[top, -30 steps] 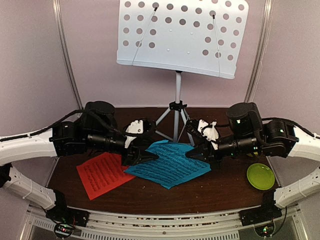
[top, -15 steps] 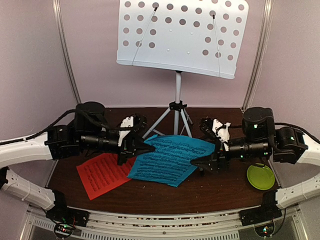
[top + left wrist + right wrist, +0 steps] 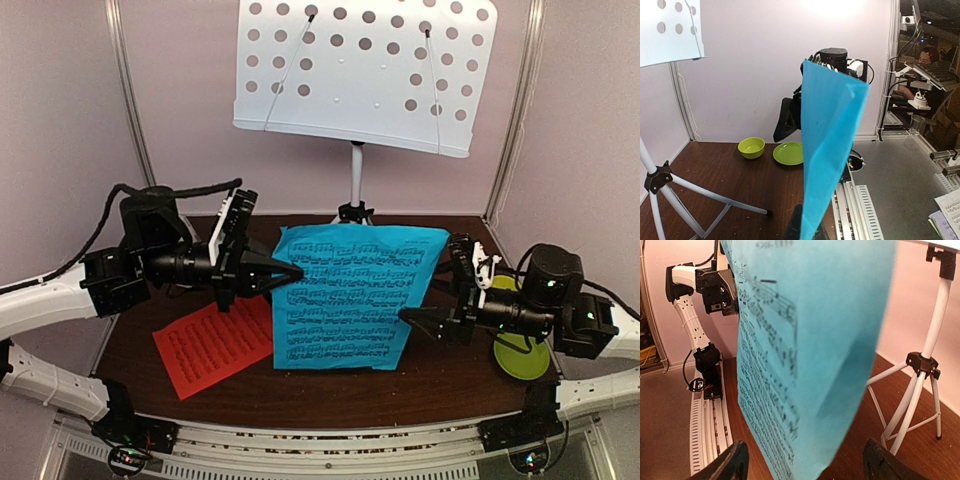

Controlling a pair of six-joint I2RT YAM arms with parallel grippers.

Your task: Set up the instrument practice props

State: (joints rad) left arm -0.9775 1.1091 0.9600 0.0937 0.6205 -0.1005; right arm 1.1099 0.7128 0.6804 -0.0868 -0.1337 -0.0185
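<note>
The right gripper grabs the blue sheet [image 3: 355,295] by its loose side edge next, which leaves the sheet's printed middle free to read on the stand.
The blue music sheet [image 3: 355,295] hangs upright above the table, printed side toward the arms' bases. My left gripper [image 3: 288,272] is shut on its left edge; in the left wrist view the sheet [image 3: 830,150] rises from that gripper [image 3: 807,227]. My right gripper [image 3: 412,318] stands open at the sheet's lower right edge. In the right wrist view the sheet [image 3: 810,340] hangs between its wide-apart fingers [image 3: 735,460], untouched by them. The red-orange sheet [image 3: 210,345] lies flat at front left. The white perforated stand desk [image 3: 360,75] tilts on its tripod [image 3: 355,195] behind.
A yellow-green plate [image 3: 520,350] lies at the right, partly under my right arm. The left wrist view shows a yellow-green bowl [image 3: 751,147] beside that plate [image 3: 788,153]. White tripod legs [image 3: 920,365] spread over the dark table behind the sheet. Pale walls close in the back and sides.
My left gripper shut on the blue sheet and lifted it from the table to upright. My right gripper opened, let go of the sheet and drew back to the right.
</note>
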